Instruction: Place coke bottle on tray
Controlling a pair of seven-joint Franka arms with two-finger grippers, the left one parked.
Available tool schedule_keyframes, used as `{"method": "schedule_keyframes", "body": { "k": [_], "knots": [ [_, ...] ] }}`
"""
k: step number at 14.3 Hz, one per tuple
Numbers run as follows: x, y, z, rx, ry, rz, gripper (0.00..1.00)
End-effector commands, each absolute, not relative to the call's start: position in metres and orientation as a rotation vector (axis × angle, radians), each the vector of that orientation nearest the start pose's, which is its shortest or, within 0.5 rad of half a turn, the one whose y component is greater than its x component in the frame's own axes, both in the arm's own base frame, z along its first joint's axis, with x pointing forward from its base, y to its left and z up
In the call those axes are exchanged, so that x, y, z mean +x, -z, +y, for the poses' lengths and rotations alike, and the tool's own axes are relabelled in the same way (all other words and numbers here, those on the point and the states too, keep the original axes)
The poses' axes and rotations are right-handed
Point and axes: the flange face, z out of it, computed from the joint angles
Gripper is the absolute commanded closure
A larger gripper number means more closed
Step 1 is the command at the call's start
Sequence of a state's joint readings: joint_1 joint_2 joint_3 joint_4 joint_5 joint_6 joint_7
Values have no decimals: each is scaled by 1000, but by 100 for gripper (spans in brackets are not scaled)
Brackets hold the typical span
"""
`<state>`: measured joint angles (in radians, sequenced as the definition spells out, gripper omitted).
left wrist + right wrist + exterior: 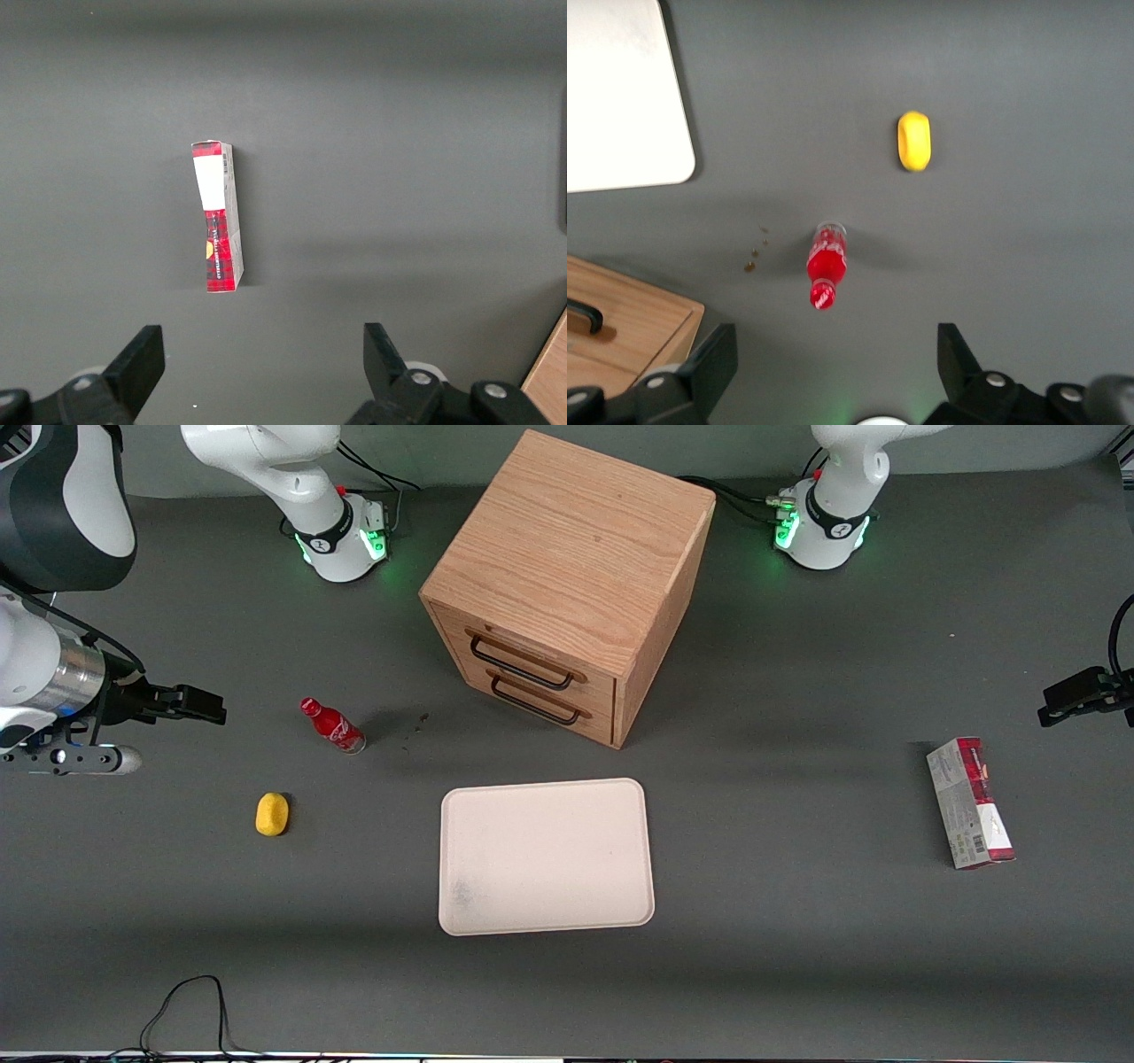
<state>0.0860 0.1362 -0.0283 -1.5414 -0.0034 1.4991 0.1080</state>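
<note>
The small red coke bottle needs to go on the cream-white tray point(545, 855), so my gripper will next grip the bottle by its end with the cap point(314, 710).
The coke bottle point(332, 726), small and red with a red cap, stands on the grey table, apart from the tray. The wrist view shows the coke bottle point(827, 266) from above, cap toward the camera. The cream-white tray point(545, 855) lies flat in front of the wooden cabinet, nearer the front camera, with nothing on it; one rounded corner of the tray point(620, 97) shows in the wrist view. My right gripper point(190, 704) hovers above the table at the working arm's end, short of the bottle. The gripper point(837, 354) is open and holds nothing.
A wooden two-drawer cabinet point(567, 584) stands mid-table with both drawers shut. A yellow lump point(272, 814) lies nearer the front camera than the bottle. A red-and-grey carton point(970, 802) lies toward the parked arm's end. Brown specks point(416, 726) dot the table beside the bottle.
</note>
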Motion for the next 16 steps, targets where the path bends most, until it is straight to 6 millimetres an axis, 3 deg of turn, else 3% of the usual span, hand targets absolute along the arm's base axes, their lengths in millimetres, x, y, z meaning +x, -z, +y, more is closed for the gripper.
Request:
{"method": "schedule_keyframes", "body": {
  "k": [1,4,5,7,12,16],
  "knots": [
    [557,-577,41,-3129,-273,96,0],
    [510,-598,44,-3102,-252,76,0],
    [489,-601,62,-3102,-244,17,0],
    [467,-595,68,-3099,-228,-11,0],
    [465,-578,68,-3099,-235,-13,0],
    [453,-542,67,-3097,-174,-13,0]
  ]
}}
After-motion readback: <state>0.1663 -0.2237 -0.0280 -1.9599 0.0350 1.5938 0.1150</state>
